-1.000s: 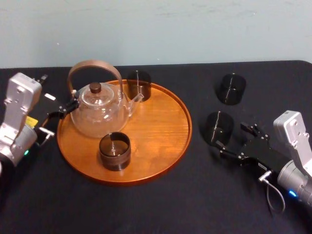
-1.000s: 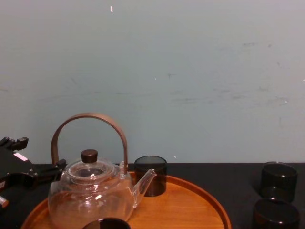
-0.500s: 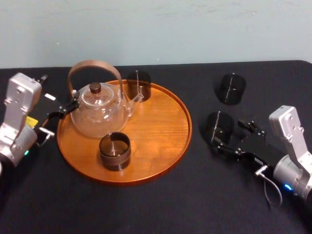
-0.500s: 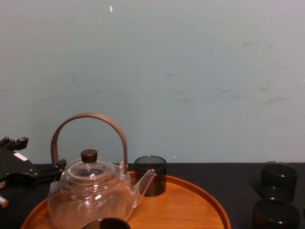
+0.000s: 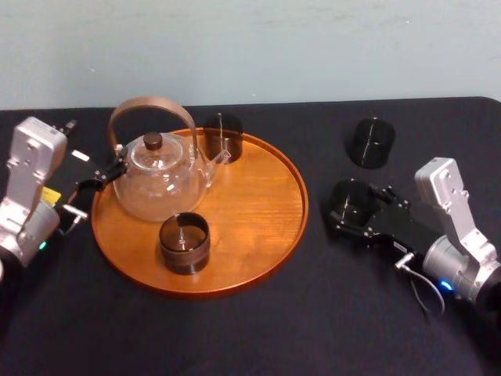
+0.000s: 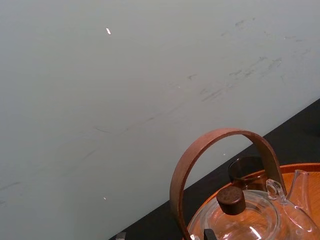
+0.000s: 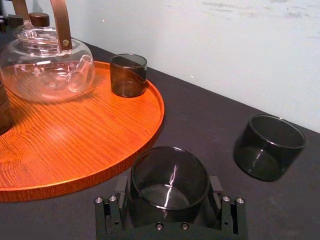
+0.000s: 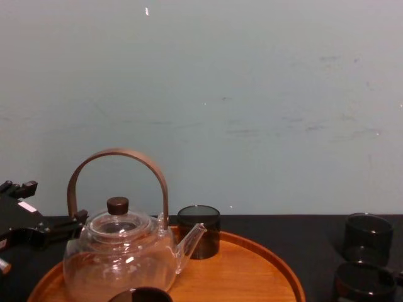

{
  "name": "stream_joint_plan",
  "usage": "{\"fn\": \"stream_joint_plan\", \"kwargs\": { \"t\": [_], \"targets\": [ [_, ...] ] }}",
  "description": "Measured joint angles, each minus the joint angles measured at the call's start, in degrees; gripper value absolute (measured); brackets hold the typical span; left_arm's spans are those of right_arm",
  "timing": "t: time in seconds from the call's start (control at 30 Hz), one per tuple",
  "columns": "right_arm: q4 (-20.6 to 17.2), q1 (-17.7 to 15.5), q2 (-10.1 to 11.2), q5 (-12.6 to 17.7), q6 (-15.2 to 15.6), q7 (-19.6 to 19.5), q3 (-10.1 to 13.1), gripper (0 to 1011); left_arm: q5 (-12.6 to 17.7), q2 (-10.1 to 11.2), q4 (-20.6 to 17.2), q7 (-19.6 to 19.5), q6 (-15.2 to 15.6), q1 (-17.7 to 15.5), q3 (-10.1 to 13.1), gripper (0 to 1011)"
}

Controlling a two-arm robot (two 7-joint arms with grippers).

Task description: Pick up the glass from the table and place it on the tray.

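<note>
The dark smoked glass should go on the round wooden tray, so my right gripper will grab the glass by its sides next.
A dark smoked glass stands on the black table, just right of the round wooden tray. My right gripper is open, one finger on each side of this glass; the right wrist view has the glass sitting between the fingers, low on the table beside the tray. The chest view catches the glass at the bottom right. Off the tray's left edge, my left gripper is parked open beside the teapot.
On the tray stand a clear glass teapot with a curved wooden handle and two dark glasses, one at the back and one at the front. Another dark glass stands on the table behind my right gripper.
My right gripper has moved forward and left along the table, and its fingers now lie around the glass. The left arm and everything on the tray stayed still.
</note>
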Motion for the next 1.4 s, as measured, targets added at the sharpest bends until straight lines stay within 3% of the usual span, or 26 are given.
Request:
{"fn": "stream_joint_plan", "kwargs": {
  "t": [0.37,0.73,0.87,1.4],
  "targets": [
    [5.29,3.59,-2.72,-0.12,0.09,3.72,-0.22,1002,0.0,0.0,0.0,0.0,0.0,0.0,0.0,1009],
    [5.0,3.42,-2.58,-0.08,0.04,3.51,-0.22,998,0.0,0.0,0.0,0.0,0.0,0.0,0.0,1009],
    [4.91,3.37,-2.53,-0.05,0.01,3.44,-0.22,908,0.0,0.0,0.0,0.0,0.0,0.0,0.0,1009],
    [4.11,3.39,-2.35,0.53,1.11,4.59,-0.03,908,0.0,0.0,0.0,0.0,0.0,0.0,0.0,1010]
  ]
}}
